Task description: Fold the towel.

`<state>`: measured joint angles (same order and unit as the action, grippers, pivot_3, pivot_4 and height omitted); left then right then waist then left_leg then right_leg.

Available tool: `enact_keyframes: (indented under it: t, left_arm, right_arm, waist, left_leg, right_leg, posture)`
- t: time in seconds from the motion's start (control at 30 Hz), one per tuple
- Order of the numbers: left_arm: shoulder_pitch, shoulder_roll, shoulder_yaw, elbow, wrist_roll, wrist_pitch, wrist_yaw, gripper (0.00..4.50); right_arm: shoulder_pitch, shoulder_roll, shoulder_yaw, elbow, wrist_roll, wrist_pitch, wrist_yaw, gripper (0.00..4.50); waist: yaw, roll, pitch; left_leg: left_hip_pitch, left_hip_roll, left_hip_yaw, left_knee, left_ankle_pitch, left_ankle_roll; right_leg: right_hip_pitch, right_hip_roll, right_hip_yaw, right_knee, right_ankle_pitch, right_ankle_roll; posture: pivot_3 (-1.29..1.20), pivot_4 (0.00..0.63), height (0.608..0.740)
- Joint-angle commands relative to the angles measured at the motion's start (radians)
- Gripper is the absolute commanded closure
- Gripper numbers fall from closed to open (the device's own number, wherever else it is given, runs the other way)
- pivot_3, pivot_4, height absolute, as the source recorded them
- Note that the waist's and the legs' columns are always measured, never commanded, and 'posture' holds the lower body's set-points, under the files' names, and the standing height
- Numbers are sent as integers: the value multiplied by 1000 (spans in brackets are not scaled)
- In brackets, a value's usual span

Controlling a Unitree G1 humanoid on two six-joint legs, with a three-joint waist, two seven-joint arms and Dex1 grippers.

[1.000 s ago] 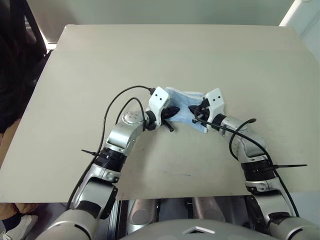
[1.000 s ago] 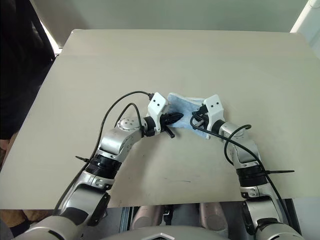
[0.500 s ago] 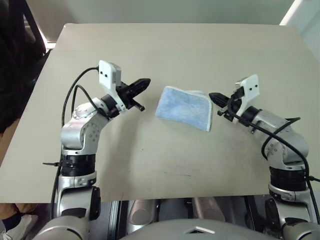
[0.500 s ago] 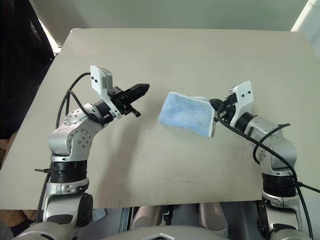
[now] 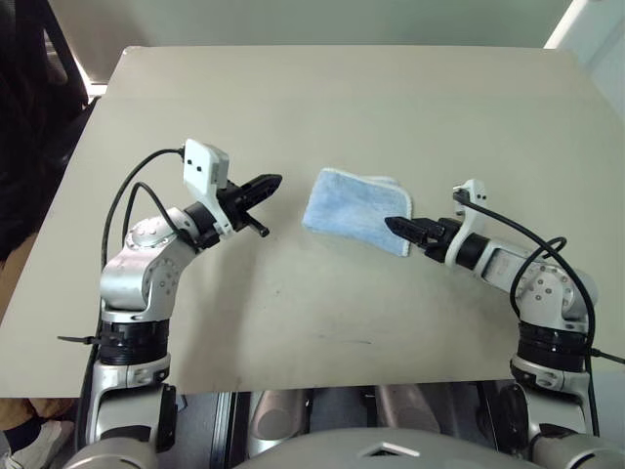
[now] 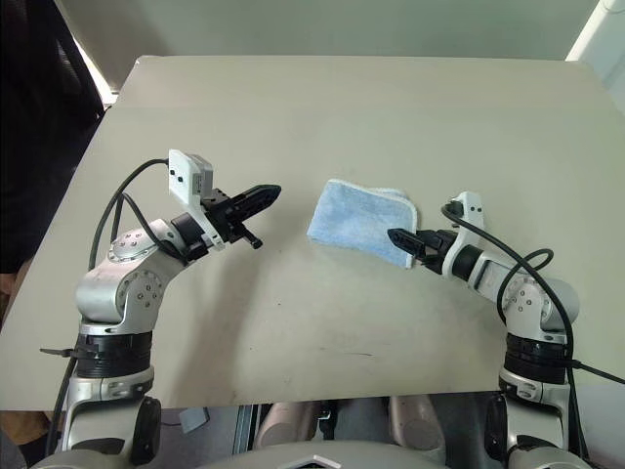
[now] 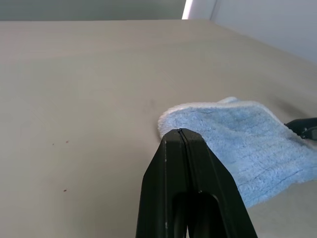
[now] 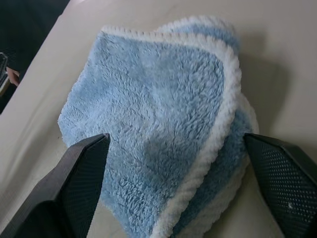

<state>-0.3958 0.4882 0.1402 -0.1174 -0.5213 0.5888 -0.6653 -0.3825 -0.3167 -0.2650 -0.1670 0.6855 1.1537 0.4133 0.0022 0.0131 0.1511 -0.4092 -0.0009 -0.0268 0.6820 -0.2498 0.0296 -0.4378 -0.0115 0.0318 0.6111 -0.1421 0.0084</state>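
My right gripper grips the folded towel point(image 5: 344, 205) by its layered hemmed edge point(image 5: 403, 240) next, to move it to the right side of the table.
The light blue towel point(image 5: 356, 208) lies folded on the table, its pale whitish hem point(image 8: 225, 99) curving along the side nearest my right arm. My left gripper point(image 5: 271, 182) hangs shut and empty to the left of the towel, a short gap away, pointing at it. In the left wrist view the left gripper's closed tips point(image 7: 181, 134) sit just short of the towel point(image 7: 247, 144). My right gripper point(image 5: 395, 226) stands open at the towel's near right corner. Its two fingers point(image 8: 84, 168) spread wide on either side of the towel point(image 8: 158, 139), holding nothing.
The beige table point(image 5: 322, 107) stretches bare behind and in front of the towel. Its near edge point(image 5: 322, 376) runs just beyond my elbows. A dark area lies off the table's left side point(image 5: 29, 147).
Only the left gripper has drawn away from the towel. The left one moved left and up, still shut. The right one let go, opened wide and rolled, but is still at the towel's right side.
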Motion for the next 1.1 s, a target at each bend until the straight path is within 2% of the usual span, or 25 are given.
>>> enact_keyframes:
  t: [0.03, 0.27, 0.47, 0.63, 0.77, 1.03, 1.1]
  left_arm:
    - [-2, -3, 5, -40, -14, 4, 5, 4500]
    - [-9, -15, -5, -35, -13, 3, 6, 4500]
    - [-19, -30, -19, -34, -10, -1, 11, 4500]
    - [-11, -35, -19, -45, -10, -3, 19, 4500]
    - [10, -35, -14, -59, -10, -5, 24, 4500]
    - [17, -36, -13, -61, -9, -7, 28, 4500]
    - [13, -38, -16, -56, -8, -9, 28, 4500]
  right_arm:
    - [-20, 10, 12, 5, 15, 4, -10, 103]
    - [-84, 71, 48, 89, 6, -13, -16, 103]
    - [-162, 128, 103, 237, -55, -78, -25, 103]
    - [-179, 142, 101, 278, -62, -96, -24, 103]
    - [-178, 136, 86, 271, -59, -97, -28, 993]
    - [-169, 128, 64, 232, -35, -79, -31, 3996]
    - [-164, 132, 55, 221, -26, -75, -36, 4453]
  waist:
    - [-1, 0, 0]
    - [-3, 0, 0]
    - [-14, 0, 0]
    - [-23, -1, 0]
    - [-23, -1, 0]
    - [-23, -1, 0]
    - [-22, -1, 0]
  left_leg:
    - [0, 0, 0, 0, 0, 0]
    - [1, 0, 0, 0, 0, 0]
    - [1, 1, 0, 0, 2, -2]
    - [3, 2, 0, 0, 3, -3]
    - [4, 3, 0, 0, 4, -2]
    - [0, 3, 0, -1, 3, -4]
    - [0, 3, 0, -1, 3, -4]
  right_leg:
    - [0, 0, 0, 0, 0, 0]
    - [0, 0, 0, 0, 2, -2]
    - [-1, 1, 0, 1, 4, -4]
    - [0, 3, 1, 1, 7, -7]
    - [0, 4, 1, 1, 8, -8]
    - [-3, 4, 1, 0, 7, -7]
    - [-3, 4, 1, 0, 7, -7]
  posture:
    - [0, 150, 736]
    - [0, 150, 736]
    - [0, 150, 736]
    - [0, 150, 736]
    - [0, 150, 736]
    - [0, 150, 736]
    - [0, 150, 736]
